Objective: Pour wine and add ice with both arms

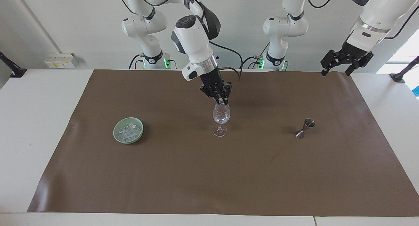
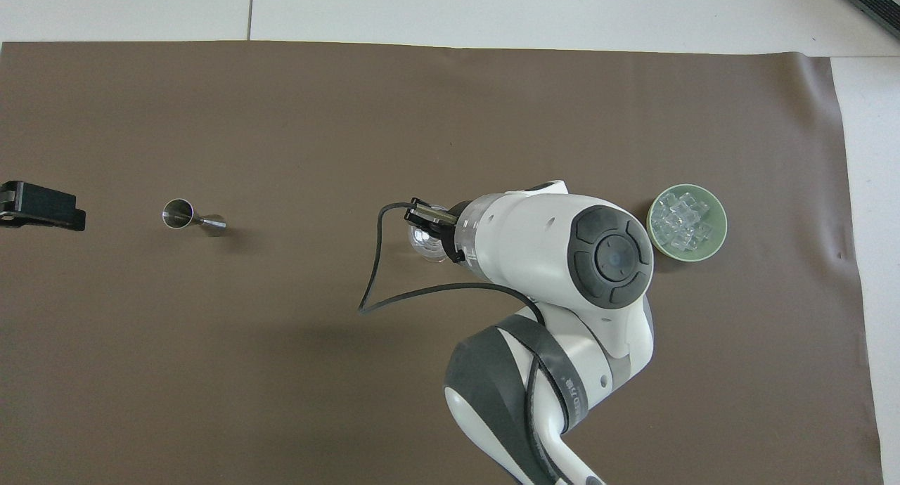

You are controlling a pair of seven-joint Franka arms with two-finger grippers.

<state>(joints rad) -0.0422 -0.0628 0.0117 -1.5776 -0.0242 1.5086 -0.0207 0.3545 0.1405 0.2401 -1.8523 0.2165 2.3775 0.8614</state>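
Note:
I am holding the ice cube in my right gripper's fingers over the wine glass [image 2: 427,240], inside the glass's rim. It is time to open my right gripper.
A clear wine glass [image 1: 221,116] [image 2: 427,240] stands mid-mat. My right gripper [image 1: 222,102] [image 2: 425,221] hangs just over its rim, pointing down, shut on a small pale ice cube at its tips. More ice [image 1: 129,131] [image 2: 680,221] lies heaped in a green bowl [image 1: 114,131] [image 2: 723,225] toward the right arm's end of the table. My left gripper [image 1: 345,60] [image 2: 42,207] waits open in the air over the mat's edge at its own end. No wine is in view.
A small steel jigger [image 1: 305,127] [image 2: 190,216] stands on the brown mat [image 1: 209,180] toward the left arm's end. The right arm's black cable [image 2: 373,274] loops beside the glass. White tabletop borders the mat.

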